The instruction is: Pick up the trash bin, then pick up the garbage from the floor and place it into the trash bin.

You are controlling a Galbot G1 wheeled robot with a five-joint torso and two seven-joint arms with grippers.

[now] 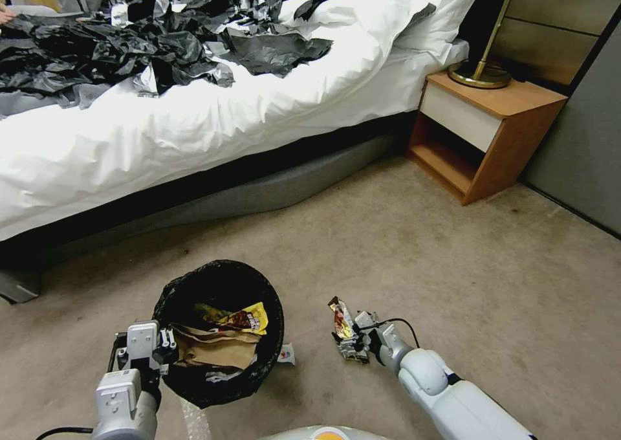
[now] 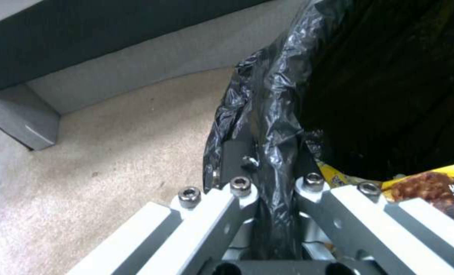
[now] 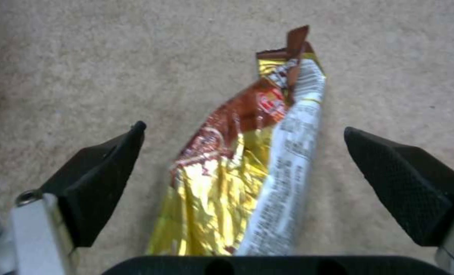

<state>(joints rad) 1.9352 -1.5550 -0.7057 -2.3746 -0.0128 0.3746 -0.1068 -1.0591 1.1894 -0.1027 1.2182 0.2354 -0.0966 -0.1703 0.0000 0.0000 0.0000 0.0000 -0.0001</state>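
The snack wrapper is garbage for the trash bin, so my right gripper needs to grab it next by its gold foil body (image 1: pixel 344 328).
The trash bin (image 1: pixel 194 388), lined with a crinkled black bag, is low in front of me with a yellow wrapper (image 1: pixel 249 319) and a brown paper bag (image 1: pixel 213 351) inside. My left gripper (image 1: pixel 163 349) is shut on its near-left rim; in the left wrist view the left gripper (image 2: pixel 268 160) pinches the liner-covered rim (image 2: pixel 273 114). Right of the bin, a gold and brown snack wrapper (image 1: pixel 339 317) lies on the carpet. My right gripper (image 1: pixel 352 344) is open at it. In the right wrist view the wrapper (image 3: pixel 237 172) lies between the spread black fingers (image 3: pixel 99 168) of the right gripper (image 3: pixel 243 130).
A small red-white packet (image 1: pixel 286 354) lies on the carpet against the bin's right side. The bed (image 1: pixel 194 123), strewn with black shredded plastic (image 1: pixel 129 45), runs across the back. A wooden nightstand (image 1: pixel 511 136) with a lamp (image 1: pixel 482 71) stands at the right. Open carpet (image 1: pixel 453 252) lies ahead.
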